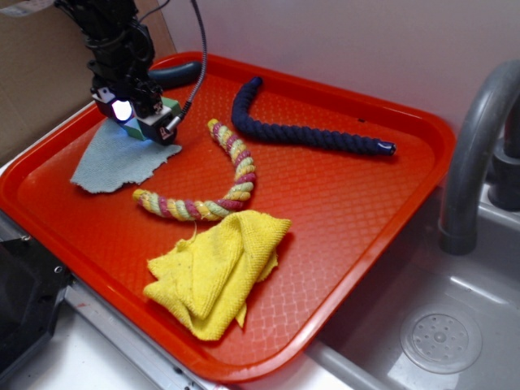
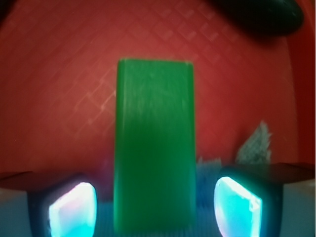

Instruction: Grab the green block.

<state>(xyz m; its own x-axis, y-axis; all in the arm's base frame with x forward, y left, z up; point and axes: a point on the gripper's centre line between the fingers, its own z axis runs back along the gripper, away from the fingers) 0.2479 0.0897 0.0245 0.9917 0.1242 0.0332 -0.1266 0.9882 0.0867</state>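
Note:
My gripper is ready to close on the block, and it needs to do so: its lit fingertips are on either side of the green block's near end (image 2: 154, 207).
The green block (image 2: 154, 148) is a plain green bar lying on the orange tray (image 1: 366, 203) at its far left corner. In the wrist view it runs lengthwise straight between my fingers, its near end level with the lit pads (image 2: 71, 210). A gap shows on each side of it, so my gripper (image 2: 155, 210) is open around the block without touching it. From outside, my gripper (image 1: 142, 122) is down low at the tray, and only a bit of the green block (image 1: 169, 106) peeks out beside it.
A pale blue-grey cloth scrap (image 1: 114, 158) lies just under and in front of the gripper. A dark oblong thing (image 1: 175, 73) sits behind. A multicolour rope (image 1: 219, 183), a navy rope (image 1: 301, 130) and a yellow cloth (image 1: 219, 272) lie on the tray. A sink faucet (image 1: 475, 146) stands right.

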